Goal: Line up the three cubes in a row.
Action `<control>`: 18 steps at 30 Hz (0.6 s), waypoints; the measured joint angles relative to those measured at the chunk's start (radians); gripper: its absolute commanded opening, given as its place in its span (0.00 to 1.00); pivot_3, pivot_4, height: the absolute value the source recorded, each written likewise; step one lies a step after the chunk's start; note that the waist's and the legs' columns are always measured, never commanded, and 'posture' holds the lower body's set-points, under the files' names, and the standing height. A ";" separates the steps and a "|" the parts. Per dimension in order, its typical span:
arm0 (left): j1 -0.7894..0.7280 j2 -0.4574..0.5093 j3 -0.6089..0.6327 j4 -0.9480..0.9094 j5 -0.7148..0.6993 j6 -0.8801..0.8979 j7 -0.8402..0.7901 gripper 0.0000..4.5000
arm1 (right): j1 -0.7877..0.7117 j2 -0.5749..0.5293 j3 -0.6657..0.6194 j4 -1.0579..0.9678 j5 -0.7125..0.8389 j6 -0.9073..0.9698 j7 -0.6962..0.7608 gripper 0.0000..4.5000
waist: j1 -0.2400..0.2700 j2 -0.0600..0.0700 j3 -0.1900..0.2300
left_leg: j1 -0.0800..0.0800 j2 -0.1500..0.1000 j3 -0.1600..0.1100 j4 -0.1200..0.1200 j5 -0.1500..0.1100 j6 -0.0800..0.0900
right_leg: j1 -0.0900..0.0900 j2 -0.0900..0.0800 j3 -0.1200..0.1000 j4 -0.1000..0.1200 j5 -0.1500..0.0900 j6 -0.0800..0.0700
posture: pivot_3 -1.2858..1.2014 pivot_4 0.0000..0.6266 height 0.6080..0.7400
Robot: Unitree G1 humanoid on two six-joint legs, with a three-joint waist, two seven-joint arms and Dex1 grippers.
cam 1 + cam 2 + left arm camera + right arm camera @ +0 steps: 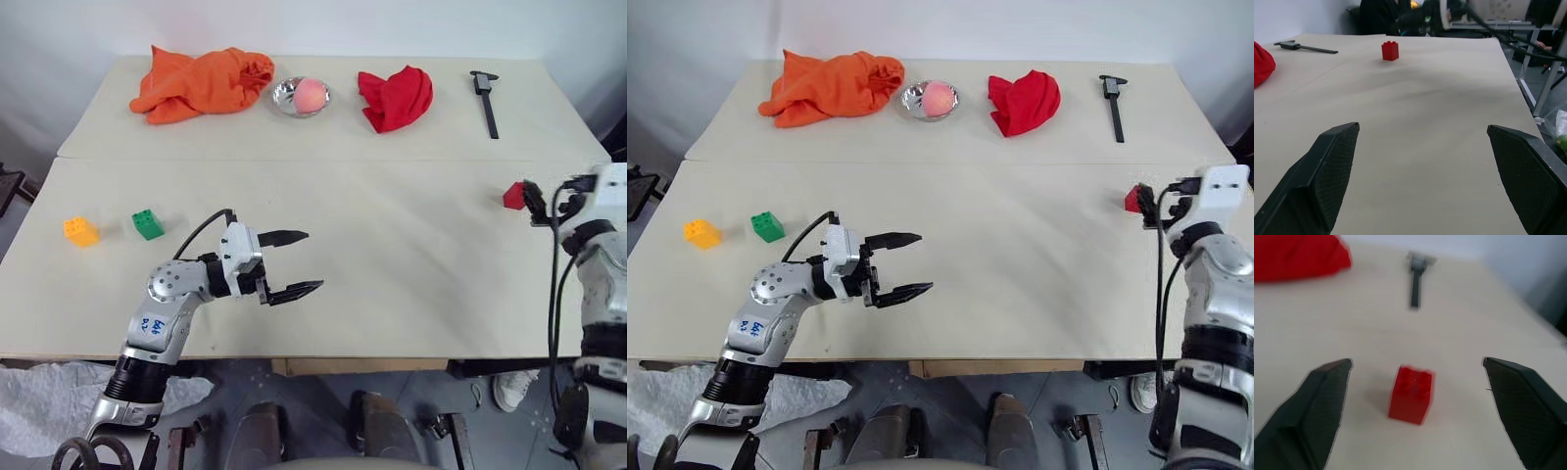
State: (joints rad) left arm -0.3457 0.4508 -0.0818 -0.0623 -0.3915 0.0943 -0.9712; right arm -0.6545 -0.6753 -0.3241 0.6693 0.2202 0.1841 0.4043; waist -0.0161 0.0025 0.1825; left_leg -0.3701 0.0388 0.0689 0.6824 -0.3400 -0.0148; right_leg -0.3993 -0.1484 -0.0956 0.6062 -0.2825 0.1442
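The red cube (512, 196) (1411, 394) is ahead of my right gripper's fingers, with bare tabletop between them. My right gripper should lower about 3 cm and move about 2 cm toward the cube before it closes on it.
The red cube (512, 196) stands near the table's right edge. My right gripper (534, 204) is just to the right of it, level and open. In the right wrist view the red cube (1411, 394) sits between and slightly ahead of the spread fingers (1322, 401), untouched. The green cube (148, 224) and the yellow-orange cube (80, 231) sit side by side at the far left of the table. My left gripper (313, 260) hovers open and empty over the front middle, pointing right toward the red cube (1390, 51).
Along the back lie an orange cloth (201, 83), a metal bowl (284, 98) holding a pink ball, a red cloth (397, 96) and a black caliper (487, 101). A seam (294, 159) runs across the table between them and the cubes.
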 measured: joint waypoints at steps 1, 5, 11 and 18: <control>0.001 -0.002 0.000 -0.001 0.001 -0.001 0.002 0.98 | -0.041 0.000 0.020 0.066 -0.022 -0.004 -0.002 1.00 | 0.000 0.000 0.000 | 0.000 0.000 0.000 0.000 0.000 0.000 | 0.000 0.000 0.000 -0.001 0.000 0.000 | 0.52 0.24 1.00; 0.008 -0.002 0.003 -0.003 0.005 -0.003 0.016 0.98 | -0.159 -0.005 0.065 0.258 -0.082 -0.036 -0.018 1.00 | 0.001 0.000 0.000 | -0.001 0.000 0.000 -0.001 0.000 0.000 | 0.000 0.000 -0.001 -0.001 0.000 0.000 | 0.52 0.24 1.00; 0.040 0.002 0.005 -0.005 0.007 -0.006 0.024 1.00 | -0.222 -0.008 0.082 0.436 -0.121 -0.107 -0.032 0.85 | -0.001 0.000 0.000 | -0.001 0.000 0.000 -0.001 0.000 0.000 | 0.000 0.000 -0.001 -0.002 0.000 0.000 | 0.52 0.24 1.00; 0.039 0.002 0.006 -0.006 0.014 -0.012 0.033 1.00 | -0.241 -0.007 0.082 0.499 -0.122 -0.180 -0.004 0.33 | -0.011 0.000 0.000 | -0.001 0.000 0.000 -0.001 0.000 0.000 | 0.000 0.000 -0.001 -0.002 0.000 0.000 | 0.52 0.24 1.00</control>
State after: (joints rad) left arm -0.3069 0.4527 -0.0755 -0.0679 -0.3771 0.0819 -0.9381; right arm -0.8957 -0.6820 -0.2418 1.1679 0.0984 0.0037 0.3999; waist -0.0273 0.0029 0.1828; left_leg -0.3712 0.0389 0.0688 0.6817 -0.3400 -0.0149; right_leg -0.3994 -0.1485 -0.0965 0.6046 -0.2824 0.1446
